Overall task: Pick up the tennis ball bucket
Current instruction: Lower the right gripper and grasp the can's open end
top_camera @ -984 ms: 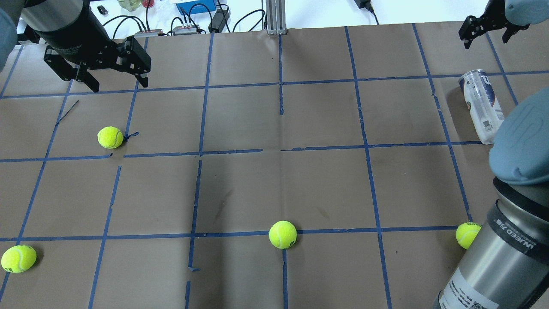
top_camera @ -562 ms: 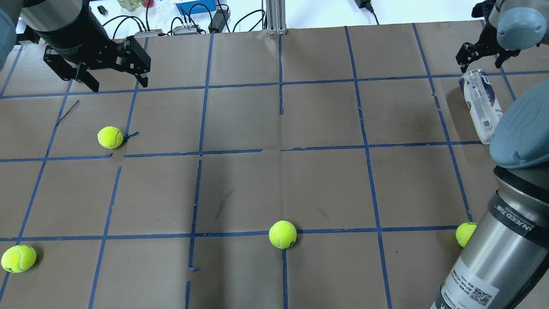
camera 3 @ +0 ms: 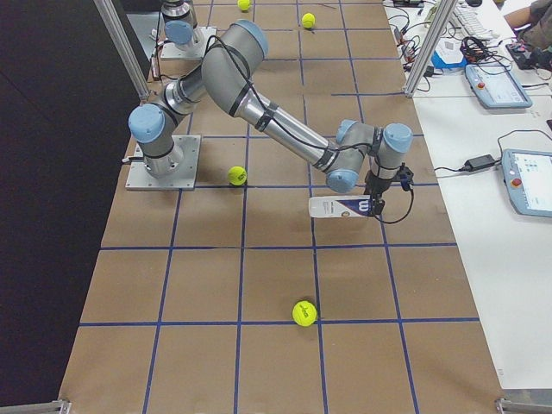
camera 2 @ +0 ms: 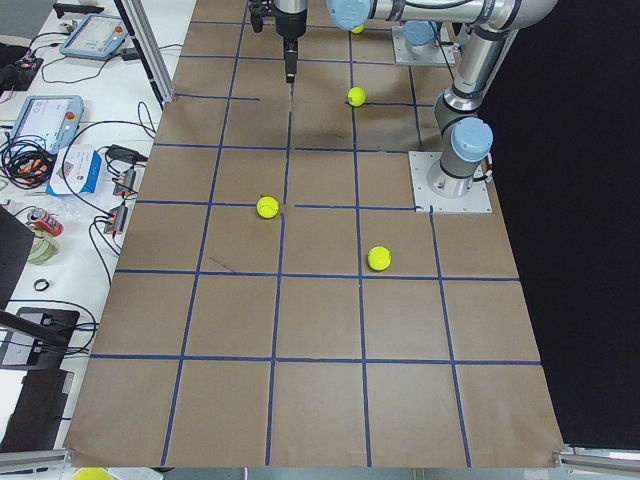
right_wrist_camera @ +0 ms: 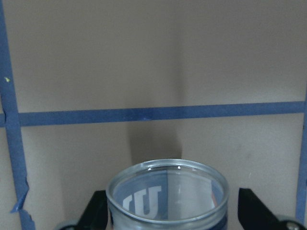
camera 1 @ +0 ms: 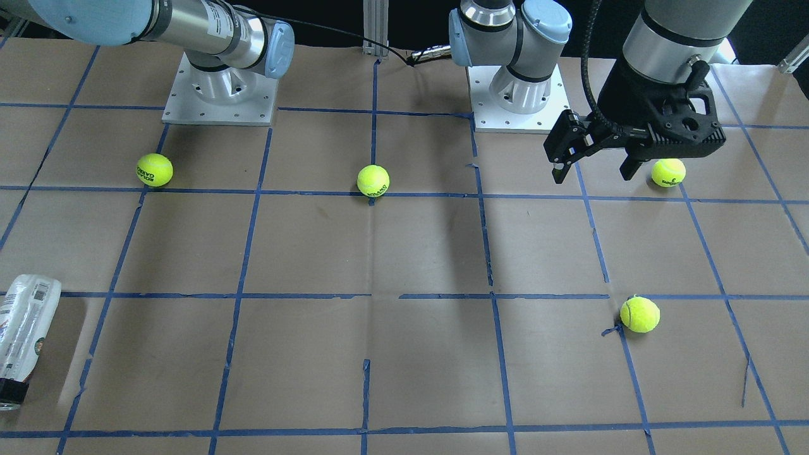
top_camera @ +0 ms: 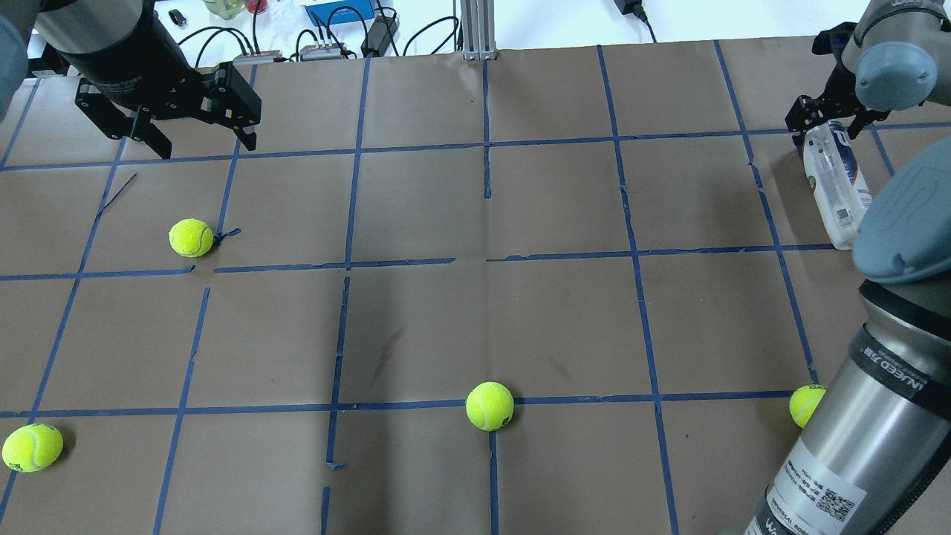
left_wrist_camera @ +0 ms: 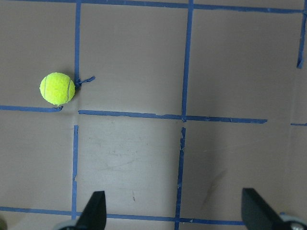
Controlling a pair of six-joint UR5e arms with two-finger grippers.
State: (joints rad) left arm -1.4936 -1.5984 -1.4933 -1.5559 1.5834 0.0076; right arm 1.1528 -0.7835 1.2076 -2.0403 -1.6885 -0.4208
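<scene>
My right gripper grabs the tennis ball bucket by its rimmed end (right_wrist_camera: 167,194) next, to lift it up.
The tennis ball bucket (top_camera: 838,189) is a clear tube with a white-and-navy label. It lies on its side at the table's far right and also shows in the front view (camera 1: 22,335) and the right side view (camera 3: 338,207). My right gripper (top_camera: 827,126) is open, with one finger on each side of the tube's open end. In the right wrist view the tube's rim (right_wrist_camera: 167,191) sits between the two fingertips (right_wrist_camera: 98,211), which stand apart from it. My left gripper (top_camera: 200,145) is open and empty, above the table's far left.
Several yellow-green tennis balls lie loose: one (top_camera: 191,238) under the left gripper's side, one (top_camera: 489,406) at the front middle, one (top_camera: 32,447) at the front left, one (top_camera: 806,405) by the right arm. Cables and boxes (top_camera: 327,30) lie past the far edge.
My right gripper has moved down and in over the tube's open end and now straddles it. The left arm and the balls have not moved.
</scene>
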